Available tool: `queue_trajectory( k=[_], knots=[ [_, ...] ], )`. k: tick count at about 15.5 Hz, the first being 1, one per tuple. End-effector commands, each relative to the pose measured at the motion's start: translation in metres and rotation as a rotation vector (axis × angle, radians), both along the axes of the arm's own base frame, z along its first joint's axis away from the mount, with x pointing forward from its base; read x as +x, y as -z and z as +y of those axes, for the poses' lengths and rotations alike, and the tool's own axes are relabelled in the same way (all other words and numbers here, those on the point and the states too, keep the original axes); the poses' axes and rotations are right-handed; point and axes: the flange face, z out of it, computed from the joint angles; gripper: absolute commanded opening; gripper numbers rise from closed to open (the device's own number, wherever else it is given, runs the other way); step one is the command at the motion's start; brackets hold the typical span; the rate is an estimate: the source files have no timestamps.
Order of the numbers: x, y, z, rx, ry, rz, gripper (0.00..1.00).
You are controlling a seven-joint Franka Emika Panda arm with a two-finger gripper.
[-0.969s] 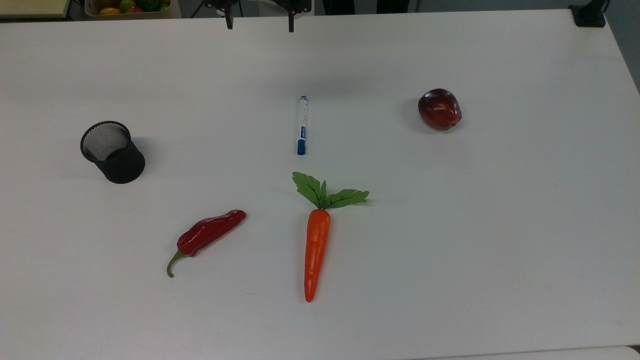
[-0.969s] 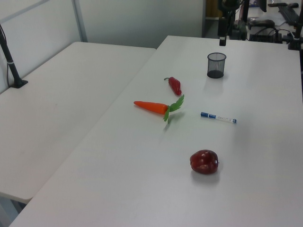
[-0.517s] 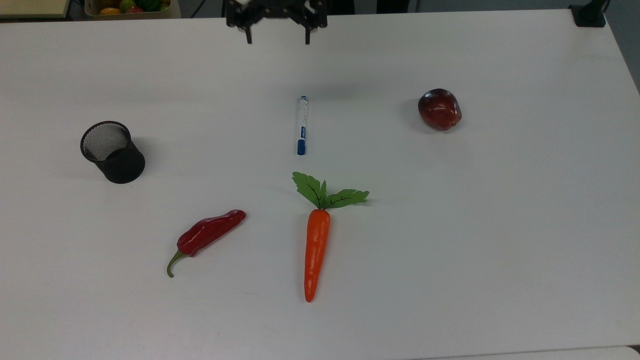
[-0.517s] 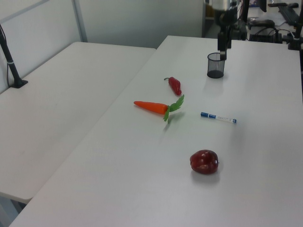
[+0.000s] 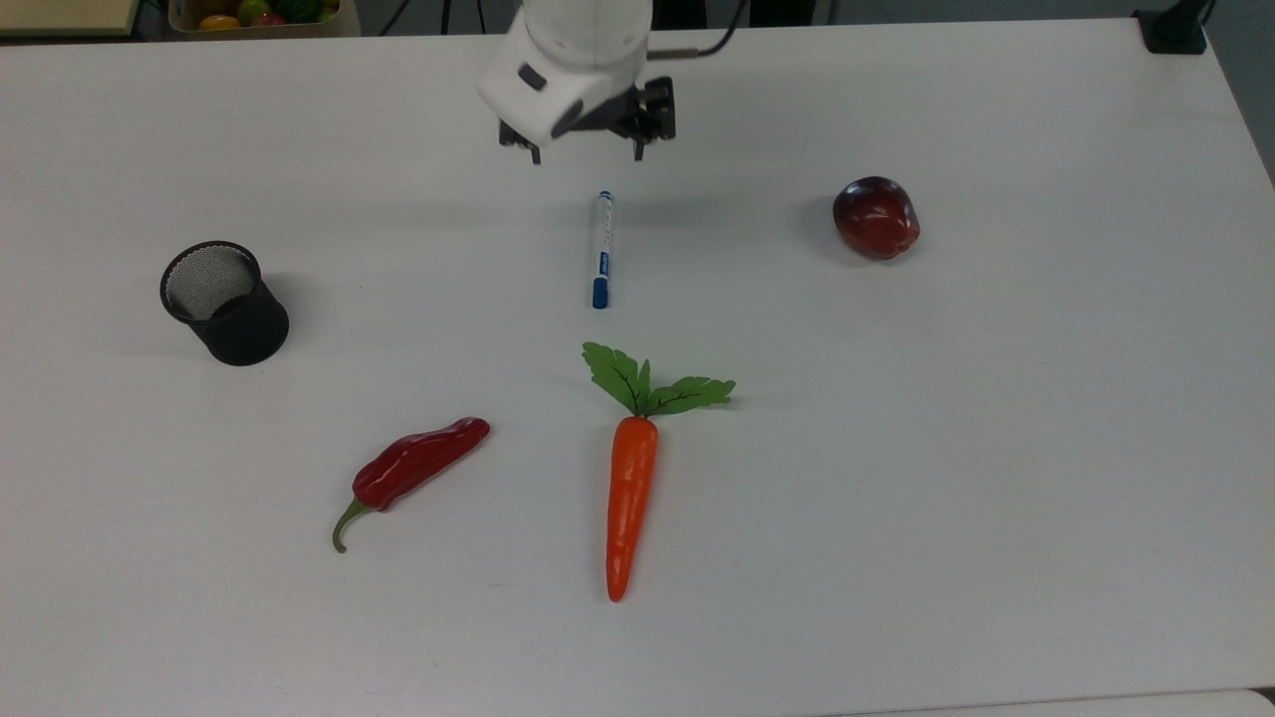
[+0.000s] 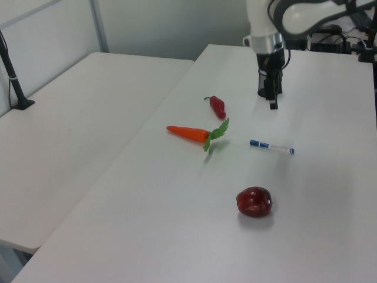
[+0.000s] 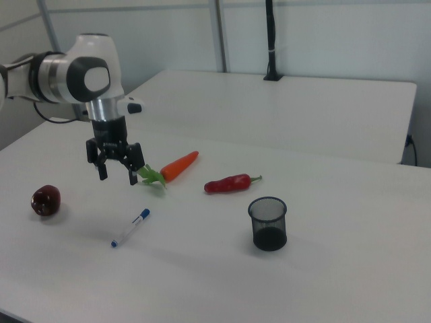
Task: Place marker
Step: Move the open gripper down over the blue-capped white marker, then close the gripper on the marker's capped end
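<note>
The marker should go in the black mesh cup, so my gripper needs to grab it by its blue cap (image 6: 258, 144) next.
The marker (image 5: 602, 249) lies flat near the table's middle, a slim white pen with its blue cap pointing toward the carrot (image 5: 631, 498). It also shows in the left view (image 6: 271, 147) and the right view (image 7: 130, 227). My gripper (image 5: 587, 156) hangs open and empty above the table, just beyond the marker's white end toward the top view's upper edge. In the right view the gripper (image 7: 118, 176) hovers well above the marker, fingers spread and pointing down. In the left view the gripper (image 6: 272, 101) stands in front of the black mesh cup (image 6: 263, 88).
A black mesh cup (image 5: 224, 304) stands at the top view's left. A red chili pepper (image 5: 413, 468) lies beside the carrot and a dark red apple (image 5: 876, 217) sits at the right. A box of toy fruit (image 5: 254, 15) and a black clamp (image 5: 1175, 30) sit at the far edge.
The arm has come in from the far edge and lowered. The open gripper now hangs close to the marker's white end. Nothing on the table has moved.
</note>
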Motion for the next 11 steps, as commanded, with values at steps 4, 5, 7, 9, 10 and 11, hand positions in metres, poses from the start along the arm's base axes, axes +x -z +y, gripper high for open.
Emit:
queue_trajectory(
  k=[4,5,7,9,10,11],
  knots=[
    [0.019,0.071,0.015,-0.004,-0.005,-0.002,0.99],
    [0.02,0.081,0.015,-0.01,0.015,0.001,0.99],
    [0.02,0.099,0.015,-0.015,0.022,-0.01,0.99],
    [0.019,0.114,0.016,-0.007,0.019,-0.041,0.94],
    [0.019,0.117,0.015,-0.003,0.02,-0.053,0.89],
    [0.02,0.124,0.015,-0.004,0.019,-0.047,0.79]
  ],
)
